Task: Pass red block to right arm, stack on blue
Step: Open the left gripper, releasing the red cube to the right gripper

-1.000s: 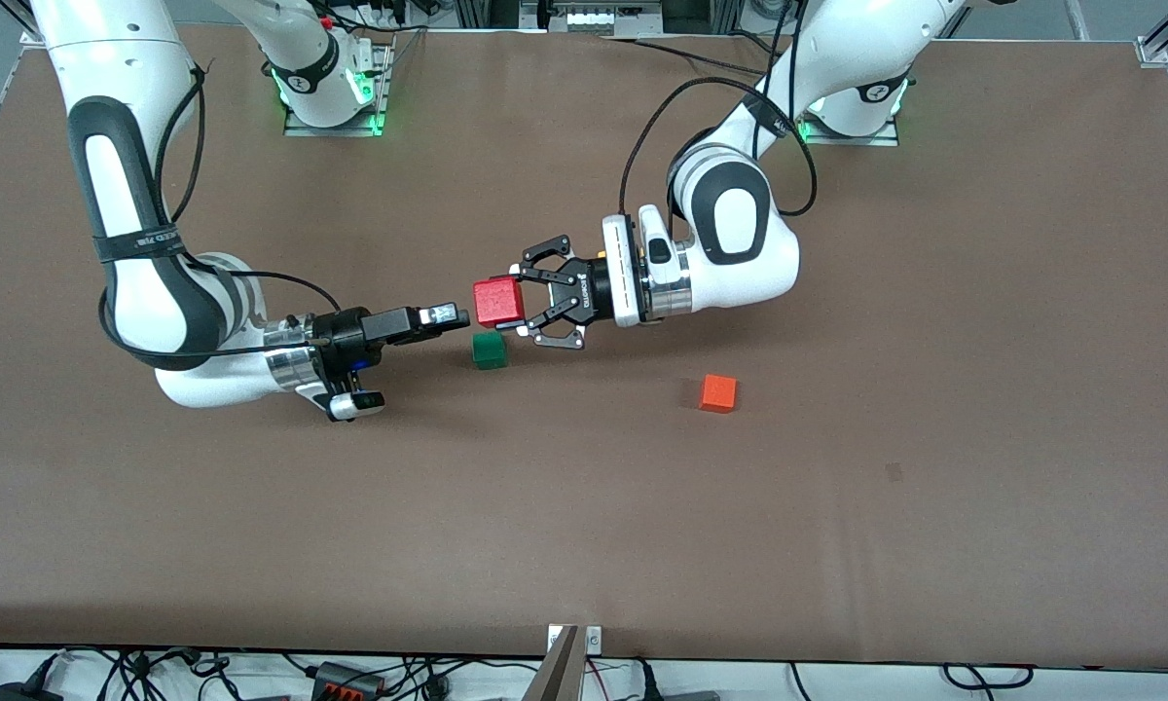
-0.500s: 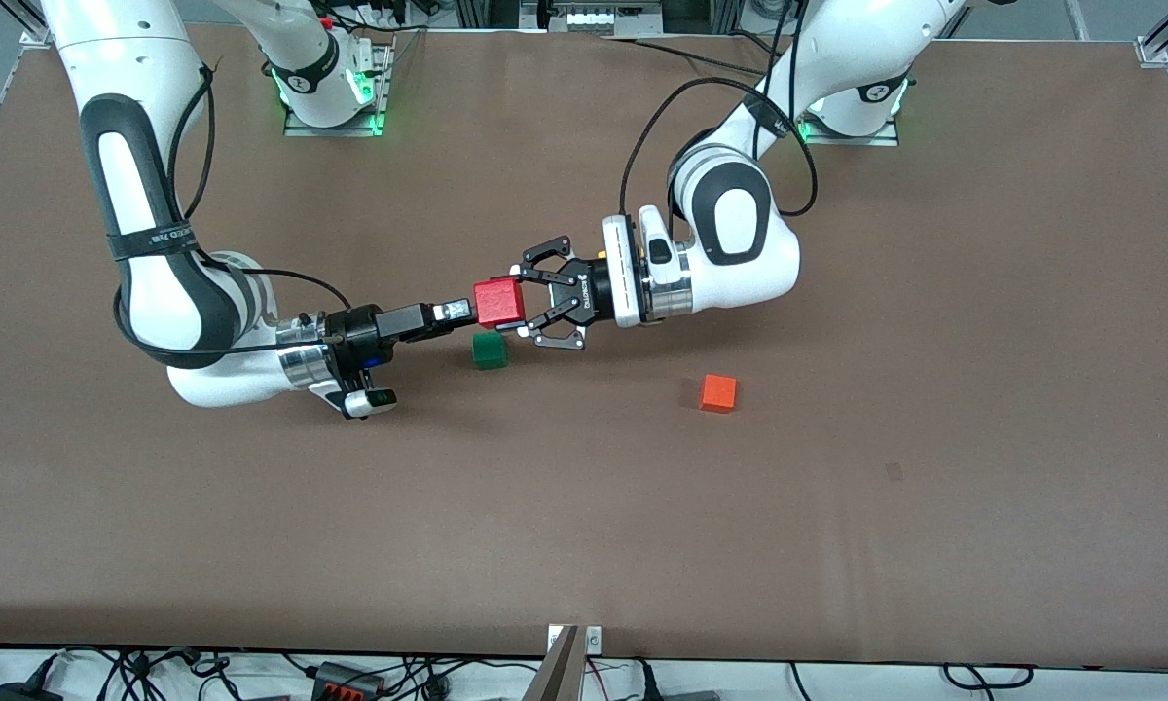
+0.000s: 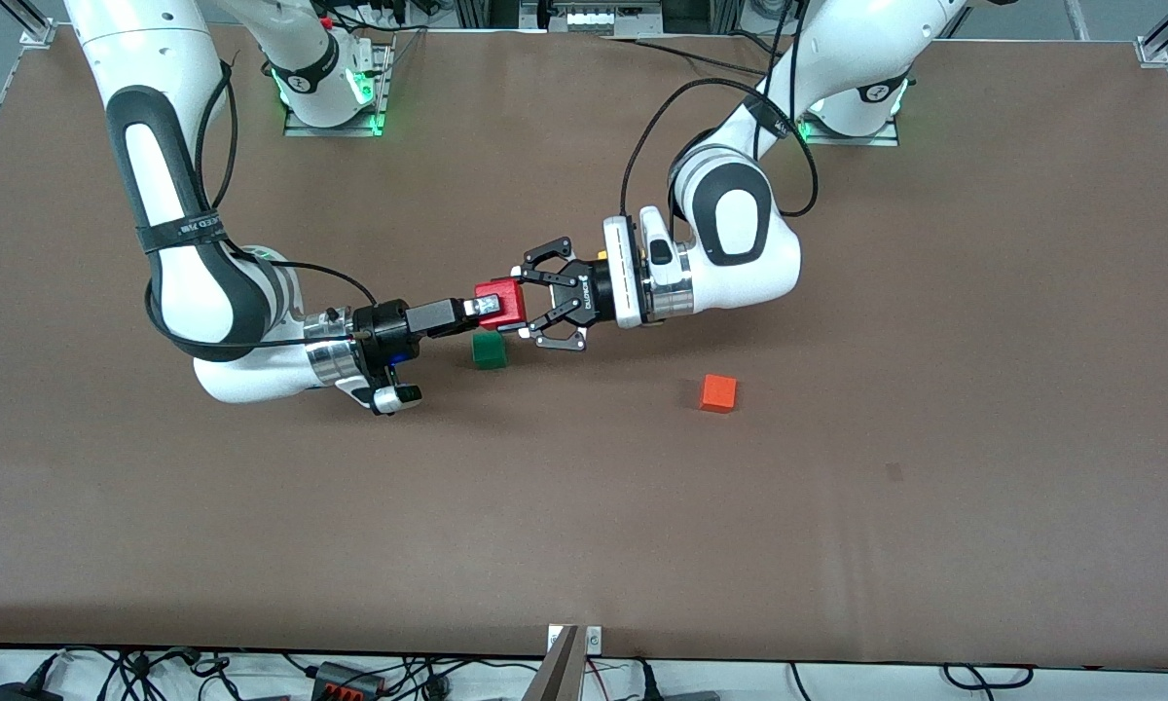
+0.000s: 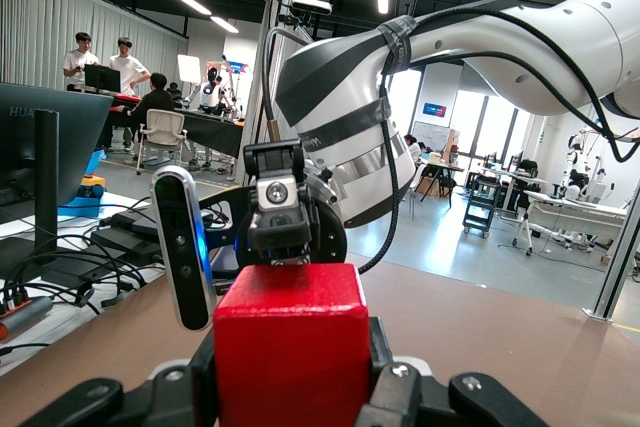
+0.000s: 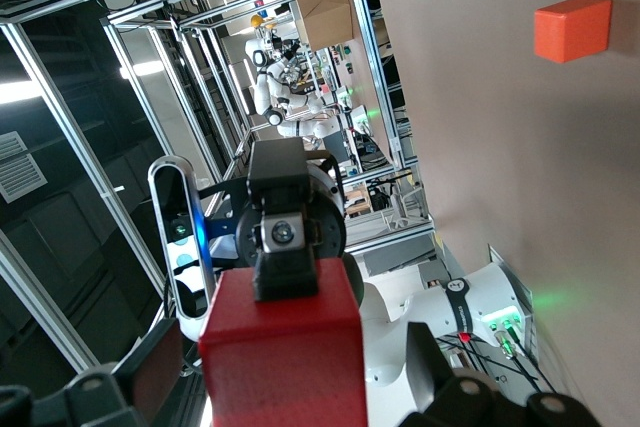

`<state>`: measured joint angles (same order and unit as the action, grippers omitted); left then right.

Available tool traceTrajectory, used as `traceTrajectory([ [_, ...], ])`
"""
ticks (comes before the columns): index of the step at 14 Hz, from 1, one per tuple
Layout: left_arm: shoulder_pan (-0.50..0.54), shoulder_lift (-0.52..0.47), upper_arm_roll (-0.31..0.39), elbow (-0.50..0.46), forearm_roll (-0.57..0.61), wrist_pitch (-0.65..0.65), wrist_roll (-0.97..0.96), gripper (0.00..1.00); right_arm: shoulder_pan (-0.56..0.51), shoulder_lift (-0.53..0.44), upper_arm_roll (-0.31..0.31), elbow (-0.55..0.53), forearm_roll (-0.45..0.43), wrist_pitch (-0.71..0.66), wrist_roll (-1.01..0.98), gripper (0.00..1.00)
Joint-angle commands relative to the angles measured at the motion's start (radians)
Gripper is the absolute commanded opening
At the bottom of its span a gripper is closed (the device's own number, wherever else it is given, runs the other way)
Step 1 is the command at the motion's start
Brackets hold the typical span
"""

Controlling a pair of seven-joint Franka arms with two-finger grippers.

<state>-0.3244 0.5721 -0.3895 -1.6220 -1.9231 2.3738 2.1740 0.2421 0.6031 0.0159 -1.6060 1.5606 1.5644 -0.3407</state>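
Note:
The right gripper takes hold of the red block by the block's opposite sides next, from my left gripper, to stack it on blue.
My left gripper, the wide linked claw, is shut on the red block and holds it in the air, over the table beside the green cube. In the left wrist view the red block sits tight between the claw's pads. My right gripper, slim and black, has reached in from the right arm's end. Its fingers stand one on each side of the red block with gaps showing, so it is open around it. The blue cube is not in view.
A green cube lies on the brown table, just nearer the front camera than the held block. An orange cube lies toward the left arm's end and also shows in the right wrist view.
My right gripper has moved toward the left arm's end, from short of the red block to having its fingers around it. The left gripper and the block have stayed still.

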Motion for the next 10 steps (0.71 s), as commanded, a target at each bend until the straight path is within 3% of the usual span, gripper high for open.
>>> traceTrajectory([
  [1,-0.004,0.011,-0.003,0.024,-0.033,0.025,0.056,0.07,0.006,0.009,-0.002,0.018,0.018,0.006,0.023,0.87],
  [3,-0.004,0.011,-0.003,0.024,-0.033,0.025,0.058,0.07,0.006,0.009,-0.002,0.018,0.015,0.003,0.017,0.76],
  [4,-0.004,0.011,-0.003,0.024,-0.033,0.025,0.058,0.07,0.005,0.009,-0.002,0.017,0.015,0.002,0.011,0.58],
  [5,-0.004,0.011,-0.003,0.024,-0.033,0.025,0.056,0.07,0.005,0.01,-0.002,0.017,0.015,0.002,0.009,0.33],
  [6,-0.005,0.011,-0.003,0.024,-0.033,0.025,0.058,0.07,0.005,0.012,-0.002,0.018,0.016,0.002,0.009,0.17],
  [7,-0.005,0.011,-0.003,0.024,-0.033,0.027,0.056,0.07,0.005,0.012,-0.002,0.018,0.016,-0.001,0.009,0.08],
  [10,-0.005,0.011,-0.003,0.024,-0.034,0.025,0.046,0.12,0.003,0.012,-0.002,0.018,0.016,-0.007,0.008,0.05],
])
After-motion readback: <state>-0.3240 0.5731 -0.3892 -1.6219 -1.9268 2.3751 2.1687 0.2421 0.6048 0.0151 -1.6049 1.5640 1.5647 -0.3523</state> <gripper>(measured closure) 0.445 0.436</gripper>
